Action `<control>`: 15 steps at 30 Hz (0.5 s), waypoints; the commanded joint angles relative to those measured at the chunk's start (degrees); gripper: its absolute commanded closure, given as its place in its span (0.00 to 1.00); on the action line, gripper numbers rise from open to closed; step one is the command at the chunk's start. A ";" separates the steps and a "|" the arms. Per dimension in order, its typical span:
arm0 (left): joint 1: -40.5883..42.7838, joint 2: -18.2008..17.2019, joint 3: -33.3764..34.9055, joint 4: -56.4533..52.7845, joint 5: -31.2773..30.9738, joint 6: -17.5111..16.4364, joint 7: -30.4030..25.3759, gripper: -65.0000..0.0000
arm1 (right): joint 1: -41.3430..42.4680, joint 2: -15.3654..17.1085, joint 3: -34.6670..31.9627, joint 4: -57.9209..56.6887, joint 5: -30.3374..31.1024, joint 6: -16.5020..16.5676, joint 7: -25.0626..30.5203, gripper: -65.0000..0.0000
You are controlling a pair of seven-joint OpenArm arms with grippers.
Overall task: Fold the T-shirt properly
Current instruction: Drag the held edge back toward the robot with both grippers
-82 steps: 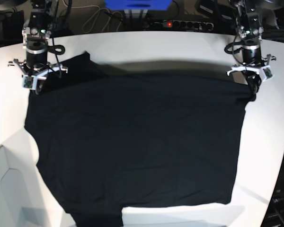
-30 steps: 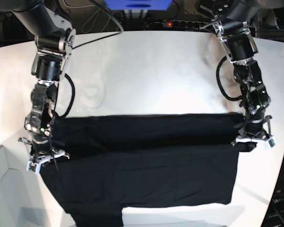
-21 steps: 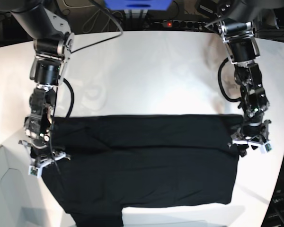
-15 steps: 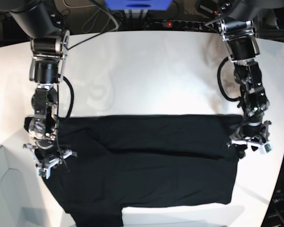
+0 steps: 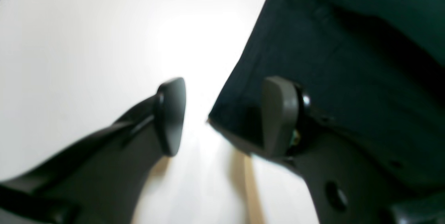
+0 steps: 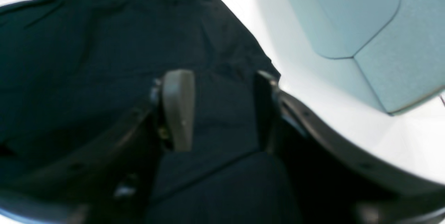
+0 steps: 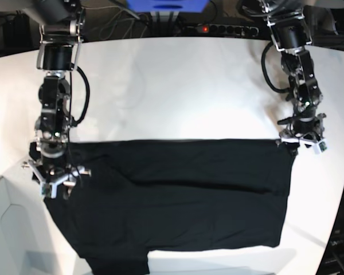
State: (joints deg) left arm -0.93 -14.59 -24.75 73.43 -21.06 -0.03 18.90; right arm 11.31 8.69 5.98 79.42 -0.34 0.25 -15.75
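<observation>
My left gripper's fingers are still above the T-shirt's corner [image 5: 233,113] with their shadow apart on the tabletop, so they need to come down before they close on it.
The black T-shirt [image 7: 172,200] lies on the white table [image 7: 178,86], its far part folded over towards the front, with a straight fold edge across the middle. Only plain black cloth shows. My left gripper [image 7: 301,148] is open at the fold's right end. In the left wrist view [image 5: 224,116] its jaws straddle the shirt's corner [image 5: 347,43] without holding it. My right gripper [image 7: 53,186] is open over the shirt's left end. In the right wrist view [image 6: 220,109] black cloth [image 6: 104,43] lies between its fingers.
A power strip [image 7: 218,28] and a blue box [image 7: 166,6] sit behind the table's far edge. A pale panel [image 7: 6,229] lies beyond the table's front left edge. A sleeve [image 7: 117,266] reaches the front edge.
Both grippers carried the shirt's far edge towards the front, folding it over, then let go. The left gripper has since drawn back to the fold edge; the right has moved back slightly.
</observation>
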 commanded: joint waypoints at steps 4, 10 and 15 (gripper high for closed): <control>-1.14 -0.84 -0.08 -1.82 -0.08 -0.10 -2.76 0.47 | -1.33 0.59 0.13 2.47 0.03 0.06 2.25 0.47; -3.77 -0.84 0.01 -7.01 -0.17 -0.27 -2.85 0.47 | -4.32 1.29 0.92 2.91 0.03 0.06 2.34 0.47; -4.30 -0.84 3.08 -7.63 -0.17 -0.27 -2.85 0.47 | -5.20 1.38 3.47 3.26 0.03 0.06 2.34 0.47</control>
State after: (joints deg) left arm -4.19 -14.59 -21.56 64.90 -21.08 -0.03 17.26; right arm 5.04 9.52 9.32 81.45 -0.21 0.25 -15.14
